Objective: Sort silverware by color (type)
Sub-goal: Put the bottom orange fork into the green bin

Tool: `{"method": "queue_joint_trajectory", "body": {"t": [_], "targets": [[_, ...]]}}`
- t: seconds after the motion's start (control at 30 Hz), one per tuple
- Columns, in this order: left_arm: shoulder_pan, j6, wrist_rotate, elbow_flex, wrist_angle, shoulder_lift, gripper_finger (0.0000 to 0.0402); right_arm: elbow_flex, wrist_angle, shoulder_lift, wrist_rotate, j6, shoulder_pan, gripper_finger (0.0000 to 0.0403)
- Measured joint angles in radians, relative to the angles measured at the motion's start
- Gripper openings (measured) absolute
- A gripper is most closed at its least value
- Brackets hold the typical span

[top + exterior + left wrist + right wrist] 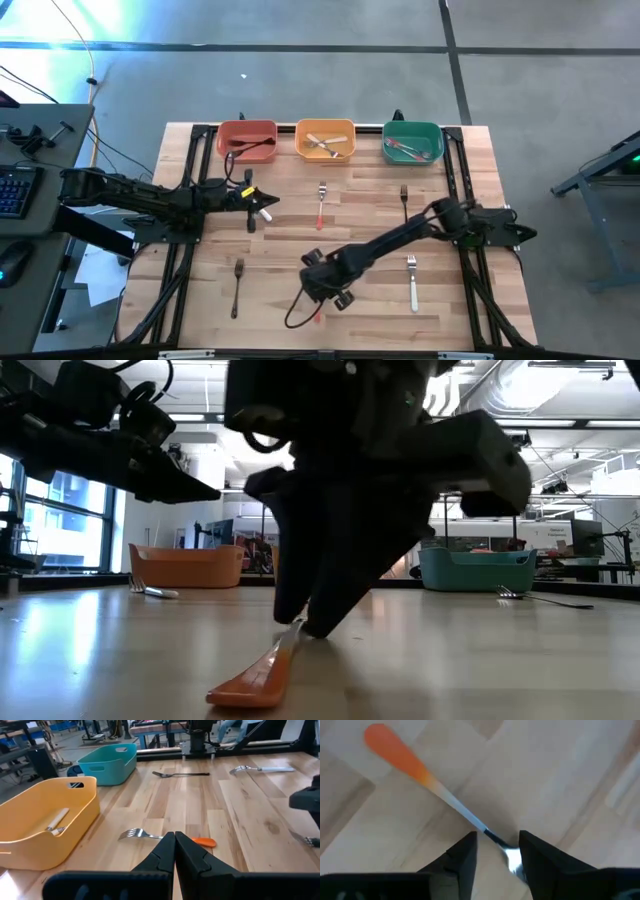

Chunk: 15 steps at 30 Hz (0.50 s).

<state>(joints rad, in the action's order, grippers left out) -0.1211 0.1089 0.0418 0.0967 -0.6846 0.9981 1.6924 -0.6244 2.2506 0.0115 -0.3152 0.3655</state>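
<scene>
Next, my right gripper takes hold of the orange-handled fork by its slim neck (487, 834) to sort it into the green bin.
An orange-handled fork (435, 787) lies flat on the table near its front edge, its handle end (255, 682) toward the front. My right gripper (495, 847) points down over it, open, one finger on each side of the fork's slim neck (487, 834); I cannot tell whether either finger touches it. My left gripper (175, 851) is shut and holds nothing; it hovers left of the table's middle (262, 205). Loose on the table are another orange-handled fork (321, 205), two dark forks (404, 198) (238, 285) and two white forks (412, 282).
Three bins stand along the far edge: a red one (246, 140) holding a dark fork, an orange one (325, 140) holding white forks, and a green one (413, 142) holding orange-handled forks. Black rails (185, 250) run along the table's left and right sides.
</scene>
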Motion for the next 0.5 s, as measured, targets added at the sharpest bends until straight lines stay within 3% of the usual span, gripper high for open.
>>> {"method": "queue_joint_trajectory", "body": {"t": [0.17,0.4,0.5], "targets": [[0.000,0.032,0.021,0.000,0.008,0.000,0.0000,0.073,-0.071,0.054,0.076,-0.001,-0.028,0.0118],[0.000,0.034,0.030,0.000,0.010,0.000,0.0000,0.073,-0.105,0.066,0.116,0.054,-0.062,0.0014],[0.000,0.034,0.030,0.000,0.011,0.000,0.0000,0.073,-0.113,0.067,0.117,0.048,-0.064,0.0013]]}}
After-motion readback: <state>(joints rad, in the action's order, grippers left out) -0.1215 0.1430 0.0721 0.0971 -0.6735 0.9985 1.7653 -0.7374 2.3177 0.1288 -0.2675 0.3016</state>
